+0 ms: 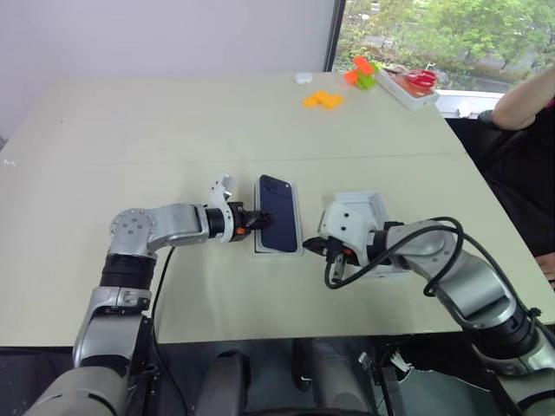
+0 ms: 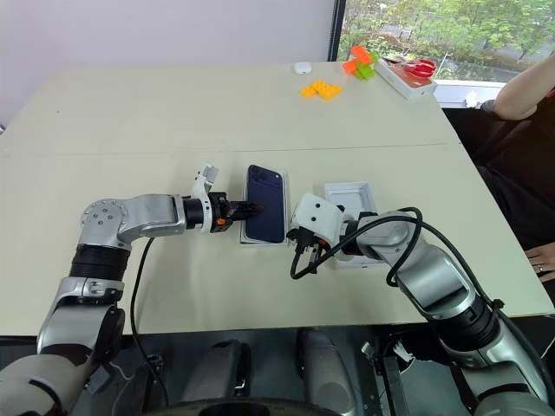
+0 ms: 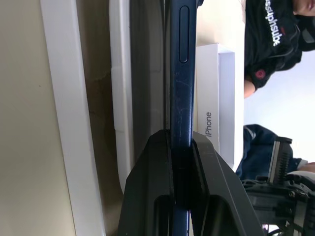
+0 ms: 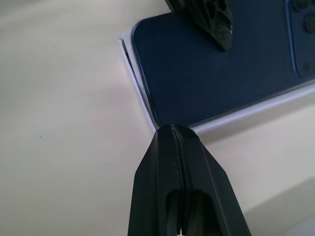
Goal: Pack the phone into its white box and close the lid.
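Note:
The dark phone (image 1: 277,211) lies within the white box's rim, near end low inside, and would rest there. It is now time for my left gripper to open.
The dark navy phone (image 1: 277,211) lies over the white box (image 1: 277,250), back side up with its lens cluster at the far end. My left gripper (image 1: 259,219) is shut on the phone's left long edge; in the left wrist view both fingers (image 3: 147,187) clamp that thin edge (image 3: 179,73) above the box's wall (image 3: 120,98). I cannot tell whether the phone is fully seated. My right gripper (image 1: 310,250) is shut and empty, its tip (image 4: 173,128) at the box's near right corner. The lid (image 1: 368,206) lies just right of the box, partly hidden by my right wrist.
Orange blocks (image 1: 323,100), a green and orange toy (image 1: 362,73), a small white object (image 1: 303,77) and a white tray with a red item (image 1: 408,85) sit at the table's far right. A person's arm (image 1: 523,100) rests beyond the right edge.

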